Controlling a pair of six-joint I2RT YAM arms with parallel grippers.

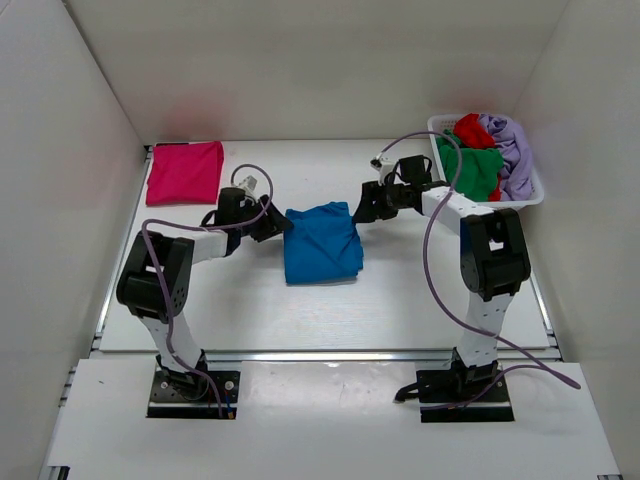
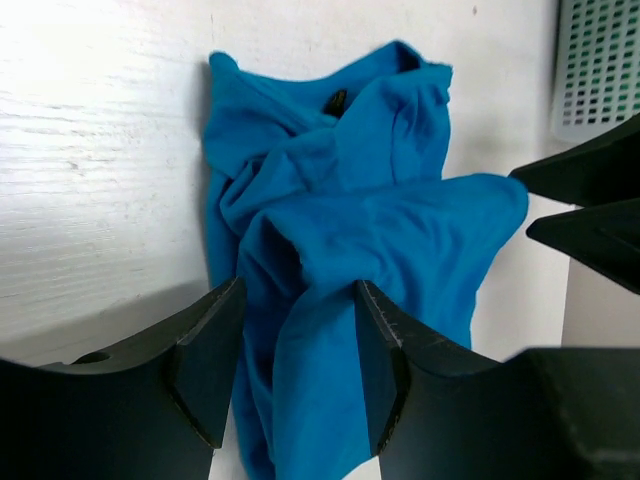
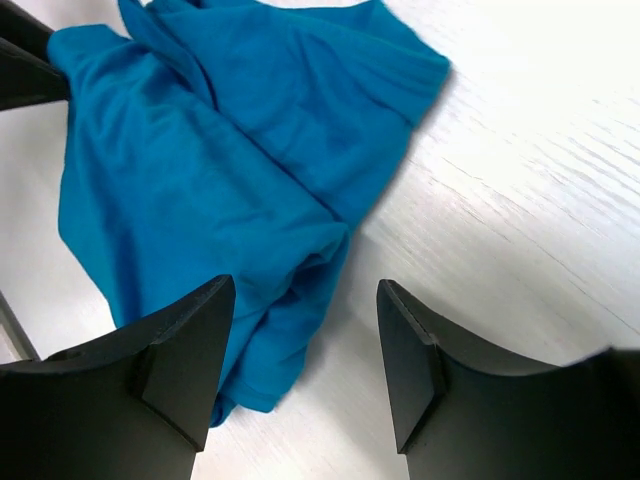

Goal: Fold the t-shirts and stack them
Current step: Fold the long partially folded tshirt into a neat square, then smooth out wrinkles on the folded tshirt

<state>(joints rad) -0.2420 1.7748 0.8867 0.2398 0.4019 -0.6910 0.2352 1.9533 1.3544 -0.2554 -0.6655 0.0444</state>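
Note:
I will next grab the t-shirt's fold with my left gripper, at the side edge opposite my right gripper, to fold the bright blue t-shirt (image 1: 322, 243) evenly.
The bright blue t-shirt (image 1: 322, 243) lies loosely folded and rumpled in the middle of the table. My left gripper (image 1: 279, 226) is at its left edge, open; in the left wrist view (image 2: 298, 300) a blue fold (image 2: 360, 230) lies between the spread fingers without being pinched. My right gripper (image 1: 363, 209) is at the shirt's far right corner, open (image 3: 305, 300), with the blue cloth (image 3: 220, 150) beside its left finger and a fold of it between the tips. A magenta-pink t-shirt (image 1: 185, 172) lies folded flat at the back left.
A white lattice basket (image 1: 531, 197) at the back right holds green (image 1: 470, 168), red (image 1: 474, 132) and lavender (image 1: 512, 150) shirts. White walls close in the table on the left, back and right. The right arm's purple cable loops beside the basket.

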